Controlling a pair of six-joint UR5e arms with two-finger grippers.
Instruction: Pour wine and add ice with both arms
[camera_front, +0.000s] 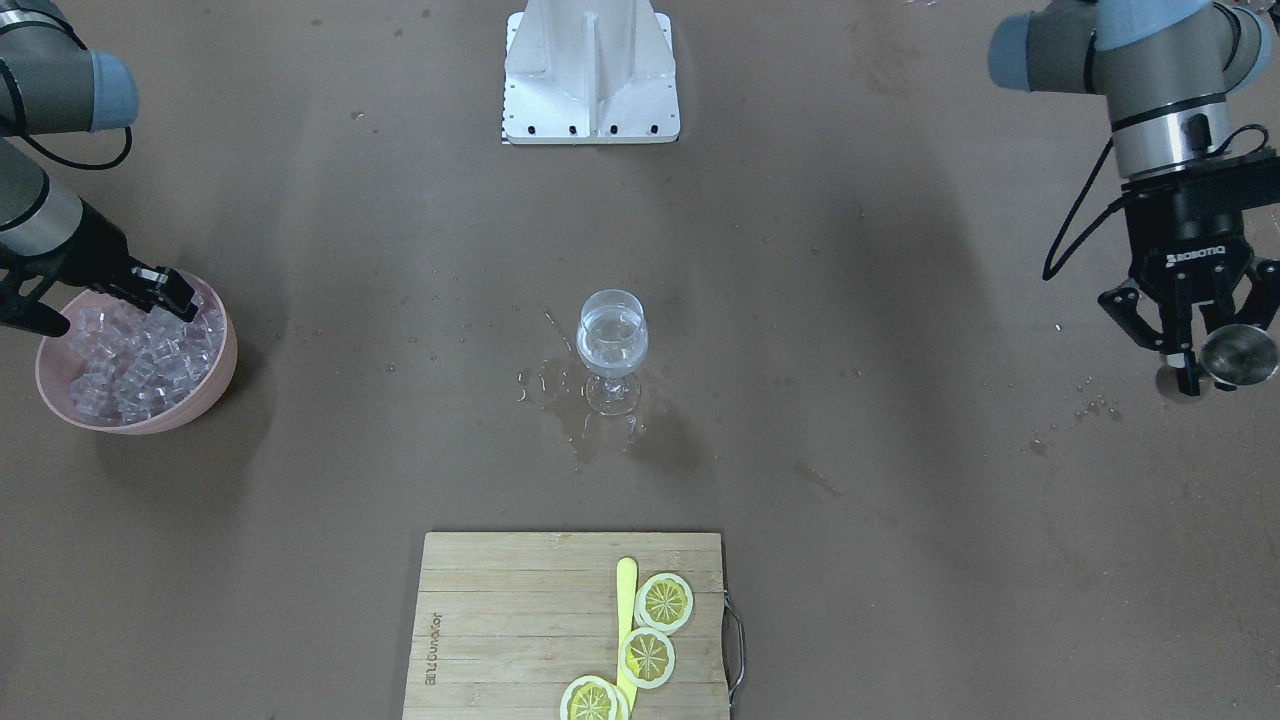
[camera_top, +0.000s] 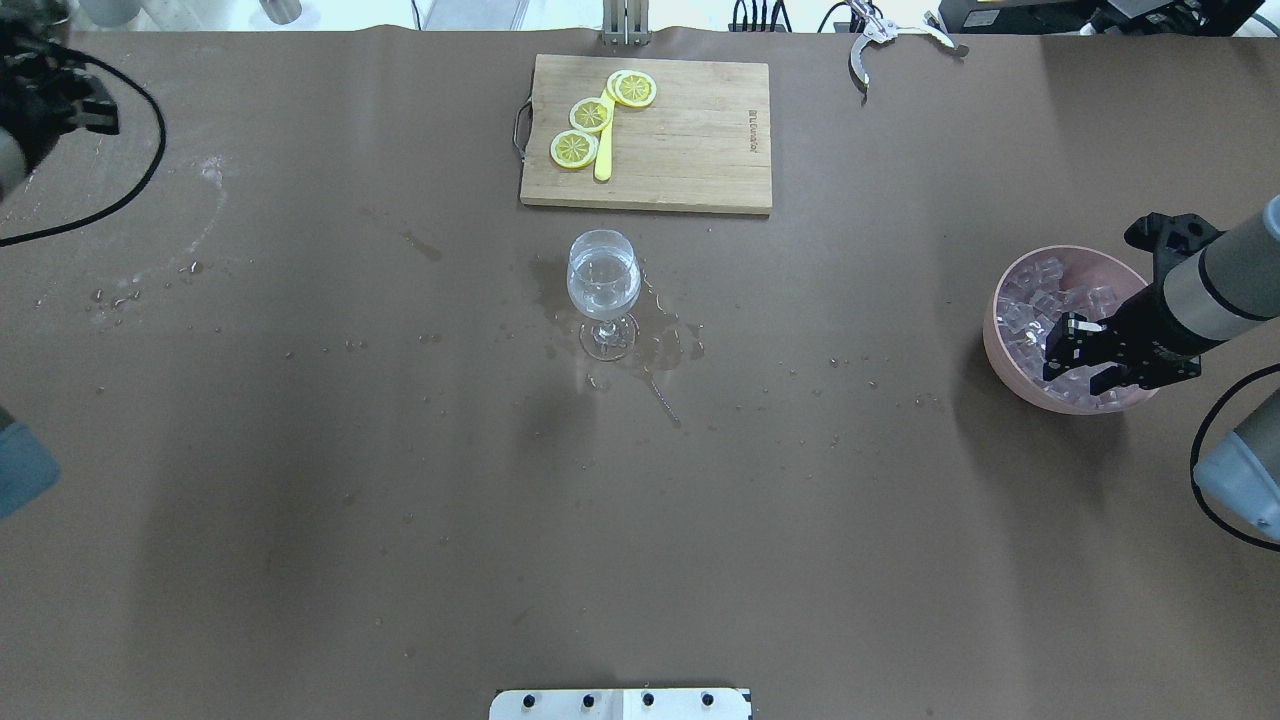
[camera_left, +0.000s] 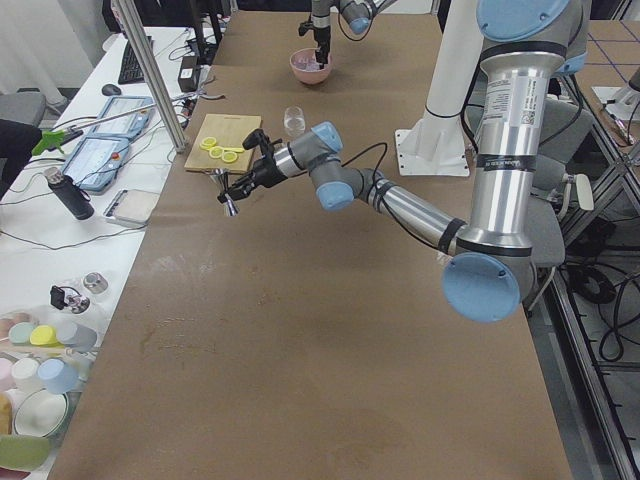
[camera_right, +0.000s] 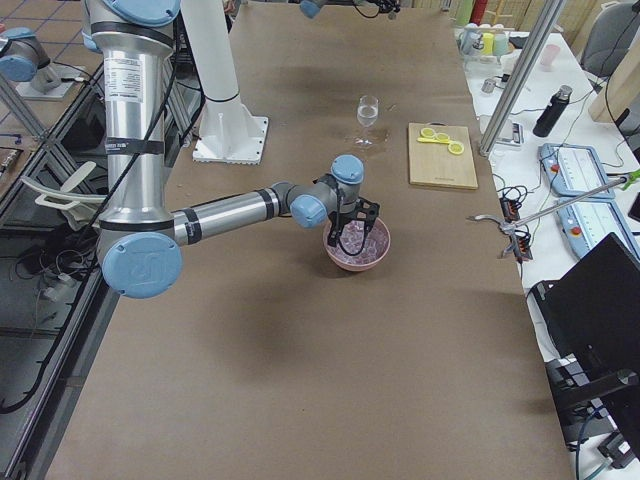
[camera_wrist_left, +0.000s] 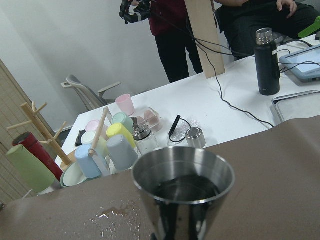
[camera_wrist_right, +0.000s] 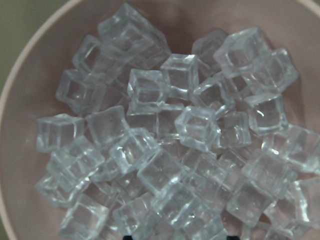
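Note:
I should grab one ice cube by its opposite sides with my right gripper next, so it can chill the wine in the glass (camera_front: 612, 335).
A stemmed wine glass (camera_front: 612, 335) stands mid-table, holding clear wine; it also shows in the overhead view (camera_top: 603, 280). A pink bowl (camera_front: 215, 375) full of ice cubes (camera_front: 130, 365) sits at the table's right end (camera_top: 1000, 340). My right gripper (camera_front: 168, 296) hangs low over the ice, jaws apart and empty; the right wrist view shows ice cubes (camera_wrist_right: 165, 150) close below. My left gripper (camera_front: 1205, 362) is shut on a steel measuring cup (camera_front: 1238, 355), upright and raised at the left end. The cup (camera_wrist_left: 183, 190) sits in the lower middle of the left wrist view.
A wooden cutting board (camera_front: 500, 620) with lemon slices (camera_front: 664, 602) and a yellow knife (camera_front: 626, 600) lies at the far edge. A puddle (camera_front: 570, 400) surrounds the glass foot. The white stand (camera_front: 592, 70) is at the robot side. A metal claw on a rod reaches in at the back.

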